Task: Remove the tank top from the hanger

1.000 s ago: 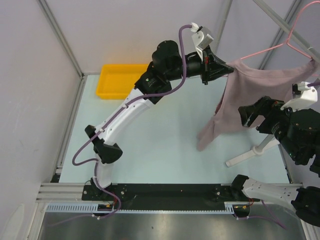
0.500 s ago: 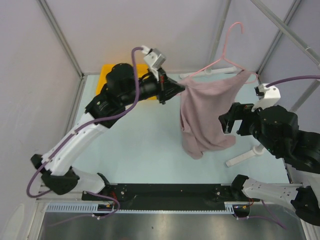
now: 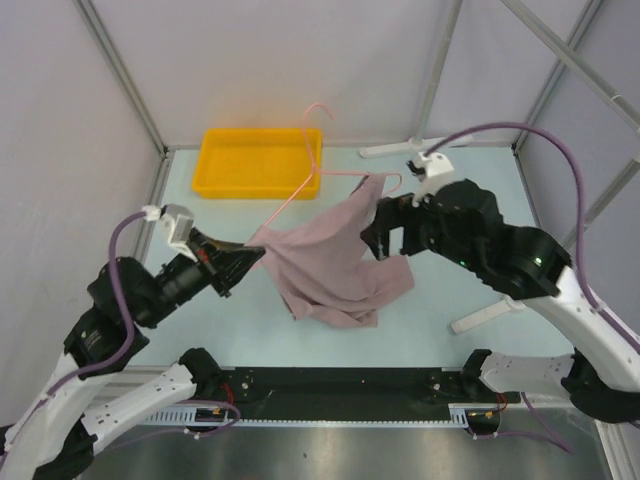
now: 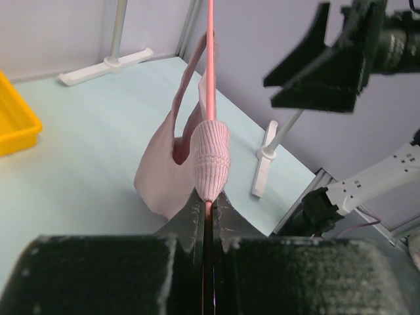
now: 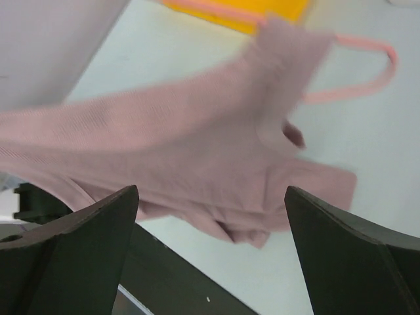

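Observation:
My right gripper grabs the hanger by its neck below the hook (image 3: 315, 167) next, since both ends stay free to remove the tank top.
The pink-mauve tank top (image 3: 335, 270) hangs on the light-pink wire hanger (image 3: 312, 165) above the middle of the table, its lower part bunched on the surface. My left gripper (image 3: 252, 252) is shut on the hanger's left end, where the fabric wraps the wire (image 4: 210, 154). My right gripper (image 3: 375, 235) is open and empty at the top's right edge, its fingers (image 5: 82, 243) spread wide above the fabric (image 5: 170, 157). The hook points toward the yellow bin.
A yellow bin (image 3: 258, 161) sits at the back left. White rack feet lie at the back (image 3: 400, 148) and at the right (image 3: 487, 314). Grey frame poles (image 3: 570, 62) run along the back right. Walls close the sides.
The left arm carried the hanger and tank top from the rack at the back right down and left to mid-table. The left arm swung low and left. The top's hem now rests on the table.

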Robot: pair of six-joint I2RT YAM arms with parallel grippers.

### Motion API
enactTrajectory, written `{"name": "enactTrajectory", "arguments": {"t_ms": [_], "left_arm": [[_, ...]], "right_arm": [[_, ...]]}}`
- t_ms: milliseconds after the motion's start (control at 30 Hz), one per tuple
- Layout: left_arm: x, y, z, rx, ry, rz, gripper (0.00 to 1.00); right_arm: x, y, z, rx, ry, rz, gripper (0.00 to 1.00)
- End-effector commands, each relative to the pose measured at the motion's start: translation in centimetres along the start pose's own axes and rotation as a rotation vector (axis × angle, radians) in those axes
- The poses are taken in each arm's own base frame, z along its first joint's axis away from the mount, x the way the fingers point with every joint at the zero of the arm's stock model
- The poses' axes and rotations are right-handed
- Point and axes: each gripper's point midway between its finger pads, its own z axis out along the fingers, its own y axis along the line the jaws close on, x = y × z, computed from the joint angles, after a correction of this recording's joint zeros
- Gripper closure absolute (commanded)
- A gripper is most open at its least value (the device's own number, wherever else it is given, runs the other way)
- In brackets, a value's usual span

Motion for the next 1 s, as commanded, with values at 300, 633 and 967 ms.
{"name": "enactTrajectory", "arguments": {"t_ms": [300, 633, 967], "left_arm": [[3.8, 2.6, -3.0, -0.126, 0.068, -0.105, 1.0], [5.6, 1.6, -2.0, -0.041, 0.126, -0.075, 1.0], [4.6, -0.5, -0.8, 0.081, 0.077, -0.069, 1.0]], "right_arm": [[-9.6, 12.8, 4.6, -0.326, -0.233, -0.043, 0.0], [-8.0, 10.8, 8.8, -0.184, -0.242, -0.01, 0.02], [-5.7, 9.3, 10.1, -0.185, -0.218, 0.055, 0.2]]}}
